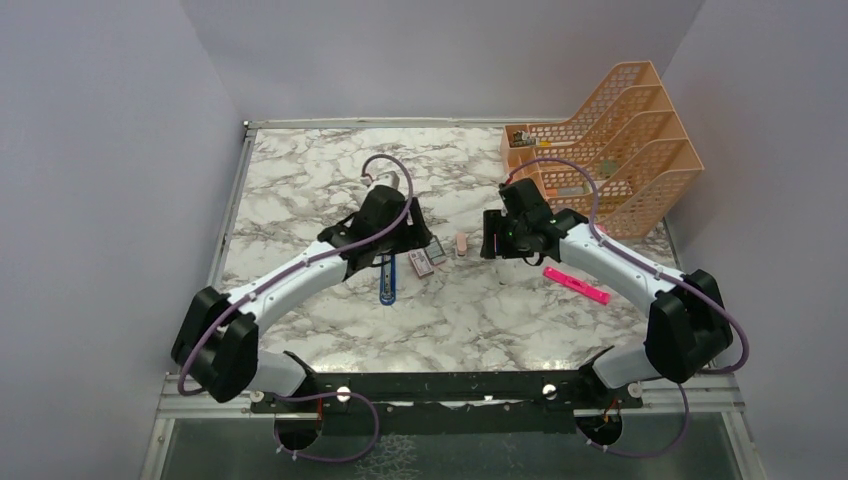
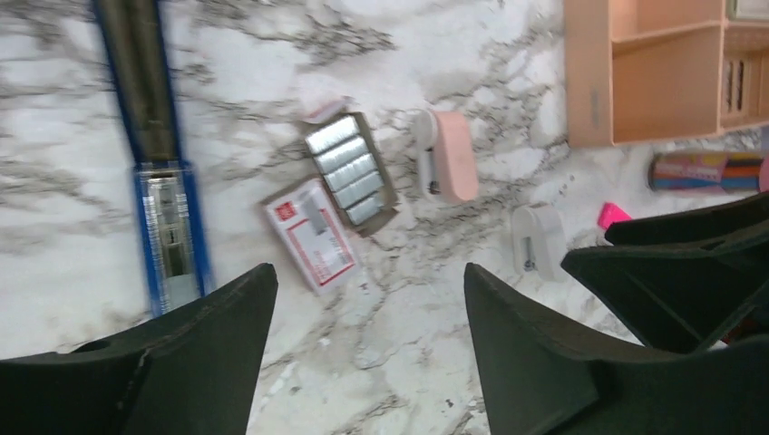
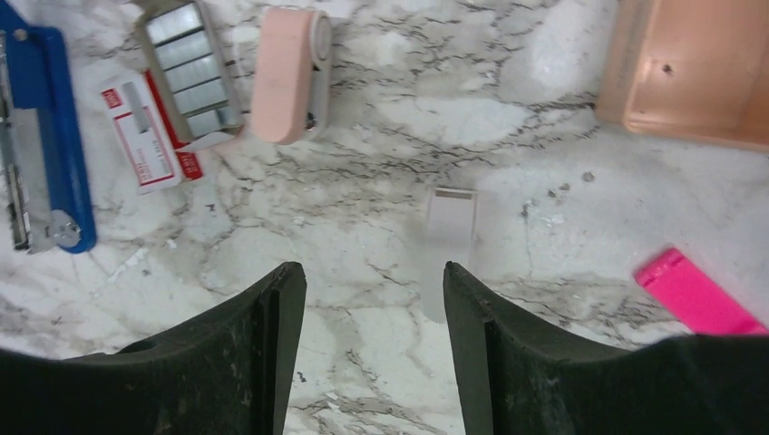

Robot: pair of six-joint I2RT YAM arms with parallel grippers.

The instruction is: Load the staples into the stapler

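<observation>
My right gripper needs to take hold of the black top arm by its tip next, so that it can fold the stapler shut over its silvery channel.
The blue stapler lies open on the marble, its black top arm swung away from the silvery channel. Beside it are the staples: a grey tray of silvery strips and the pink-and-white box. My left gripper hovers open just near of the box, with only bare marble between its fingers. To the right, my right gripper is also open over bare marble and holds nothing. The right wrist view shows the stapler, the box and the tray at its upper left.
A salmon-pink block lies right of the tray, and a small white piece rests ahead of the right fingers. A pink highlighter lies at the right. An orange file organizer stands at the back right.
</observation>
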